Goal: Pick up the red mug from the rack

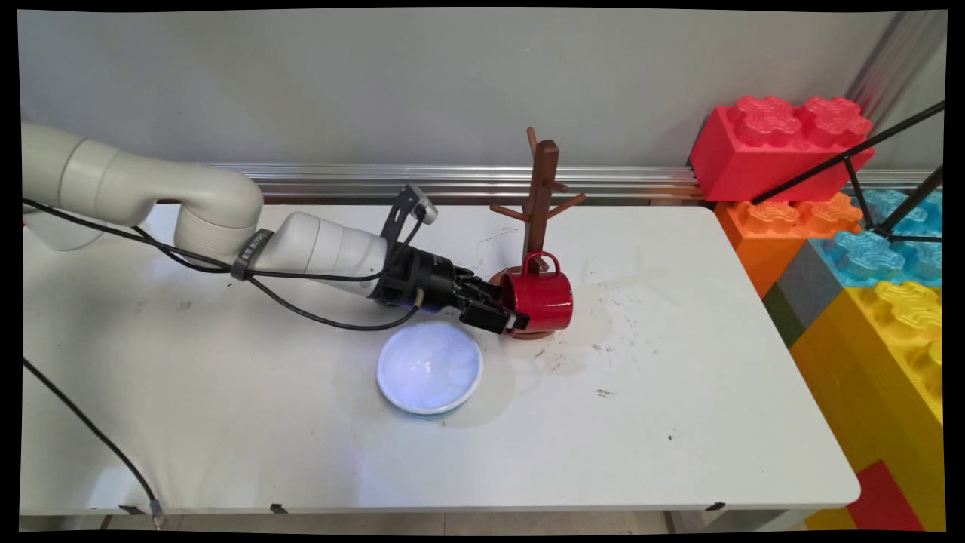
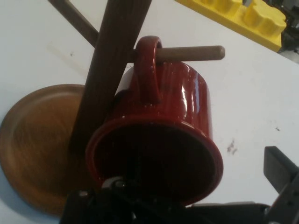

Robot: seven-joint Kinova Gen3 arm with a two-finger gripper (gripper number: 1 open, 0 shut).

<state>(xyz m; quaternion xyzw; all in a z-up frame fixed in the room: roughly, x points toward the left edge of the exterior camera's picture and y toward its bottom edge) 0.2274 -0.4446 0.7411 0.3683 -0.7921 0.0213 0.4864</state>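
Note:
The red mug needs to come off the wooden mug tree [image 2: 110,60], so my gripper should next pick up the mug by its rim [image 2: 216,171].
A red mug [image 1: 544,300] hangs on its side from the brown wooden mug tree [image 1: 541,188], its handle [image 2: 148,70] looped over a low peg [image 2: 196,53]. The mug's mouth faces my gripper [image 1: 511,315], which reaches in from the left at rim height. In the hand view the mug [image 2: 182,102] fills the middle, with the tree's round base [image 2: 37,140] to its left. One finger reaches into the mug's mouth. The other fingertip [image 2: 280,168] stands outside, clear of the rim. The gripper is open.
A white bowl [image 1: 430,367] sits on the table just in front of the gripper. Large toy blocks stand off the table's right end: red [image 1: 776,147], orange, blue and yellow [image 1: 889,354]. Black cables hang from the arm at the left.

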